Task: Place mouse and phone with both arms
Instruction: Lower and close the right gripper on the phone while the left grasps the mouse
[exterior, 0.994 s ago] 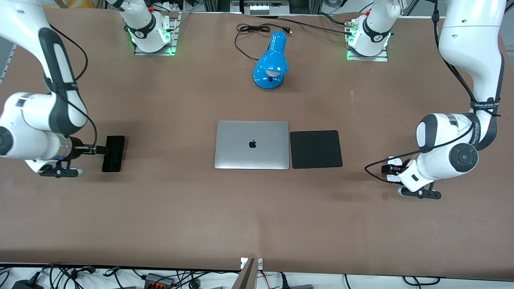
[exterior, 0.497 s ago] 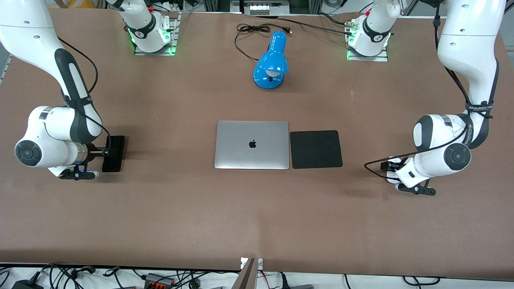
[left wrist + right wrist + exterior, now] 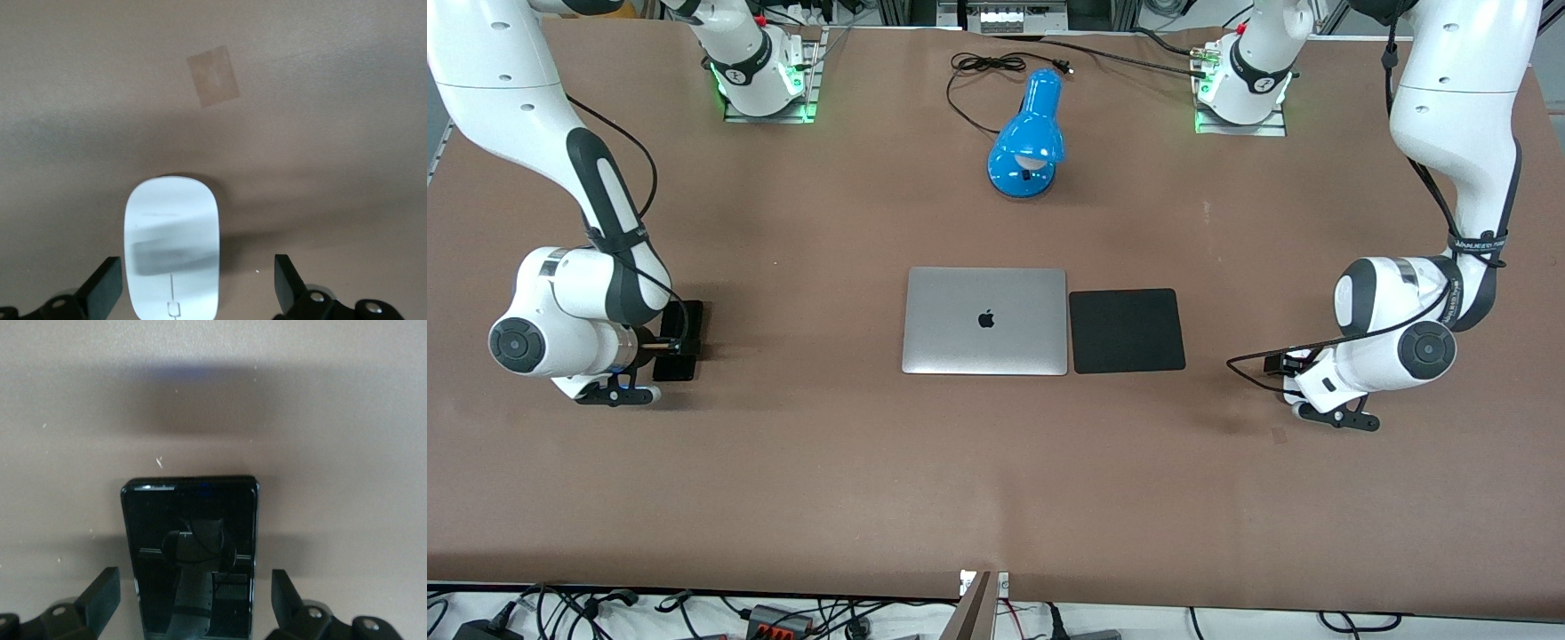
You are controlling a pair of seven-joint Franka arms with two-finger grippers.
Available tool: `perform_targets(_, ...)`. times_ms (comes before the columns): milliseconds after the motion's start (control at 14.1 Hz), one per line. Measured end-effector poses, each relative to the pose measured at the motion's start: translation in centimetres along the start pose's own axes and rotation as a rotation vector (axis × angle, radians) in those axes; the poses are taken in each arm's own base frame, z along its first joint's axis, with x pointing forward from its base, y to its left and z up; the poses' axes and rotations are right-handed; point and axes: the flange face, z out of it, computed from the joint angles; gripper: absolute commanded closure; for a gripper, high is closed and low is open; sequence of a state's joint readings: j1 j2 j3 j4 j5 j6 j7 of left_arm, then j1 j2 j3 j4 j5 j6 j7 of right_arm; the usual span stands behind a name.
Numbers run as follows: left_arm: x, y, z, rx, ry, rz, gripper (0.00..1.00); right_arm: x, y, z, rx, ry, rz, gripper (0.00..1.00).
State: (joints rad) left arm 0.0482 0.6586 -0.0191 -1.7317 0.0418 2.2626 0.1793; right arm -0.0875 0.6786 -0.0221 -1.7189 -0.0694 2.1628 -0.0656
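The white mouse needs to go on the black square pad [image 3: 1127,331]. My left gripper should grab the mouse by its long sides next.
The white mouse [image 3: 172,250] lies on the brown table at the left arm's end. My left gripper [image 3: 197,290] is open and low over it, one finger on each side and neither touching; the mouse sits closer to one finger. In the front view the left hand [image 3: 1303,378] partly hides the mouse. The black phone [image 3: 190,553] lies flat at the right arm's end. My right gripper [image 3: 193,597] is open and straddles the phone's long sides with gaps on both. In the front view the phone [image 3: 686,318] shows partly under the right hand [image 3: 654,347].
A closed silver laptop [image 3: 985,320] lies mid-table with a black square pad [image 3: 1127,330] beside it toward the left arm's end. A blue desk lamp [image 3: 1030,138] and its cable lie near the bases. A small tape patch [image 3: 213,80] marks the table near the mouse.
The right arm has come straight down, lowering its open gripper over the phone. The left arm has come down over the mouse. Phone and mouse have not moved.
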Motion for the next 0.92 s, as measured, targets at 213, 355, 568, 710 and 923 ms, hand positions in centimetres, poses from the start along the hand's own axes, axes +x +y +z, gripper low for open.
perform_targets(213,-0.1,-1.0,0.9,-0.001,0.005,0.001,0.00,0.3,-0.1,0.9,0.000,0.008,-0.001,0.00)
perform_targets(355,-0.1,-1.1,1.3,-0.002,0.003,0.004,0.03,0.4,-0.1,1.2,0.000,0.008,-0.002,0.00)
perform_targets(568,-0.1,-1.1,1.3,-0.001,0.008,0.005,0.26,0.4,-0.1,1.2,0.000,0.006,-0.002,0.00)
perform_targets(710,-0.1,-1.1,1.3,-0.001,0.009,0.005,0.37,0.3,0.0,1.2,0.000,0.003,-0.001,0.00)
perform_targets(923,0.0,-1.1,1.3,-0.001,0.011,0.006,0.53,0.2,0.1,1.3,0.001,-0.004,0.001,0.10)
